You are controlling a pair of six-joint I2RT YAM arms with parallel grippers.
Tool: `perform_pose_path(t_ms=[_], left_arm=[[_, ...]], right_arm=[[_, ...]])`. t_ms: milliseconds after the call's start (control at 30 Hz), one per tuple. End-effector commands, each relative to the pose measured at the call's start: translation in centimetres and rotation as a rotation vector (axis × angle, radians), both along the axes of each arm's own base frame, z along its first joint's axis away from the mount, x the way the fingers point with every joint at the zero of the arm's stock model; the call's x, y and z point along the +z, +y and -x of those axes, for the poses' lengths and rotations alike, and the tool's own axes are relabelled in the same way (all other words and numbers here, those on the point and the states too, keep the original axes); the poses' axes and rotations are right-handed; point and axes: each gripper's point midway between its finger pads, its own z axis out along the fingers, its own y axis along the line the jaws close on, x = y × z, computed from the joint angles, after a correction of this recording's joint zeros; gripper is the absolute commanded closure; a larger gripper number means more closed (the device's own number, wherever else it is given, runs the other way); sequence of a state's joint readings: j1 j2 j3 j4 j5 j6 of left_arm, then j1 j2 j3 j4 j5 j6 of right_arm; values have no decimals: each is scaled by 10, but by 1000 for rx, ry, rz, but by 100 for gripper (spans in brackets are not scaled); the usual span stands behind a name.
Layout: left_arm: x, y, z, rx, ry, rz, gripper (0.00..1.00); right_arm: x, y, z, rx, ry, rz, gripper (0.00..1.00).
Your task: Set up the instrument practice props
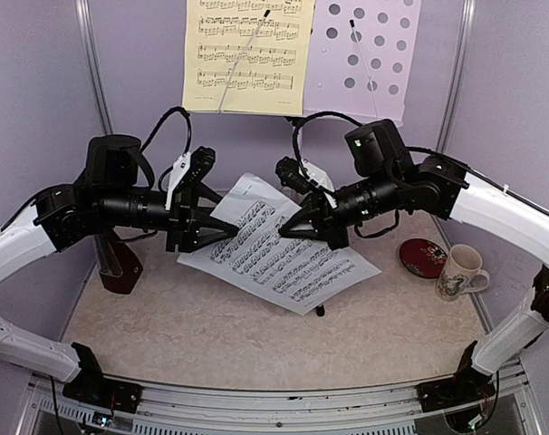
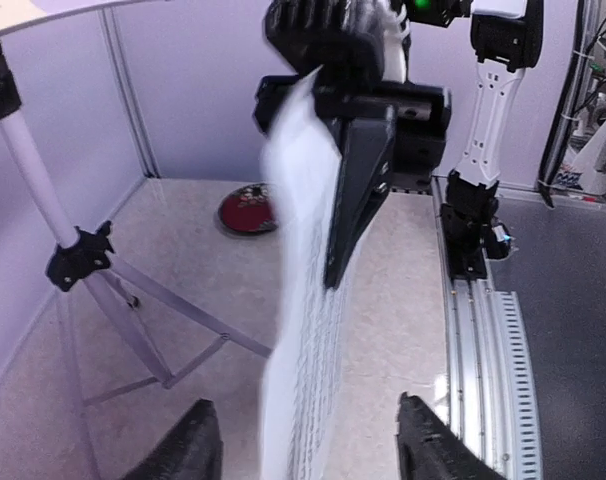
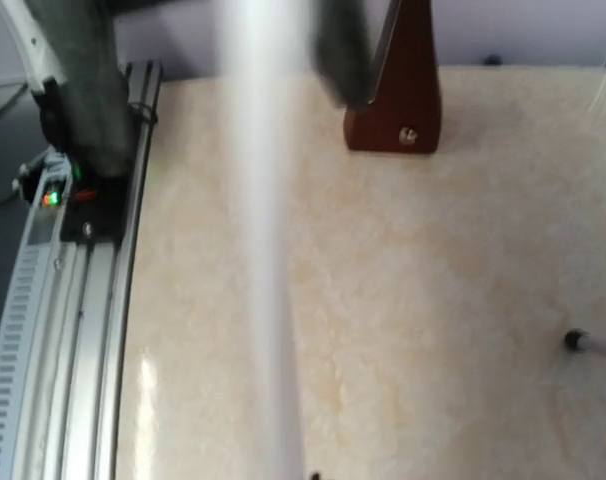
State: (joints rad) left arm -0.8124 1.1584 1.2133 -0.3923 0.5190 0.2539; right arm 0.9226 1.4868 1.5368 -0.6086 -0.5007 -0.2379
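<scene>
The printed staves should stay free to show on the stand, so my left gripper will grab the white sheet (image 1: 279,249) by its long edge next.
The white music stand (image 1: 365,54) stands at the back, with the yellow sheet (image 1: 247,54) on the left half of its perforated desk. The white sheet (image 1: 279,249) hangs in the air over the table's middle. My right gripper (image 1: 285,230) is shut on its right part; the left wrist view shows those fingers (image 2: 355,190) pinching the sheet (image 2: 303,330). My left gripper (image 1: 231,233) is open, its fingers (image 2: 188,450) wide apart on either side of the sheet's edge. The brown metronome (image 1: 120,263) stands at the left and also shows in the right wrist view (image 3: 395,95).
A red round dish (image 1: 422,256) and a floral white mug (image 1: 460,272) stand at the right. The stand's tripod legs (image 2: 133,320) spread over the back of the table. A metal rail (image 2: 483,340) runs along the near edge.
</scene>
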Motion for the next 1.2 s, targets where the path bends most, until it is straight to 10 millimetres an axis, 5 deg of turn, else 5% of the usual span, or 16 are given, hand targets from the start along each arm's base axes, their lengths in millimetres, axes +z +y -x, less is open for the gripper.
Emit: perform_pose_path(t_ms=[0, 133, 233, 533, 800, 900, 1067, 1167], left_arm=[[28, 30, -16, 111, -51, 265, 31], [42, 58, -30, 203, -100, 435, 26], [50, 60, -22, 171, -124, 541, 22], [48, -10, 21, -109, -87, 553, 25], [61, -22, 36, -163, -127, 602, 26], [71, -23, 27, -109, -129, 632, 34], [94, -24, 22, -96, -107, 729, 63], [106, -28, 25, -125, -104, 759, 69]], right_arm=[[69, -24, 9, 0, -84, -241, 100], [101, -44, 17, 33, -101, -353, 100], [120, -57, 24, 49, -130, -426, 100], [146, -73, 30, 95, -136, -606, 100], [147, -76, 24, 105, -98, -669, 100], [144, -75, 23, 113, -72, -673, 100], [142, -76, 21, 113, -57, -692, 100], [145, -79, 20, 119, -53, -712, 100]])
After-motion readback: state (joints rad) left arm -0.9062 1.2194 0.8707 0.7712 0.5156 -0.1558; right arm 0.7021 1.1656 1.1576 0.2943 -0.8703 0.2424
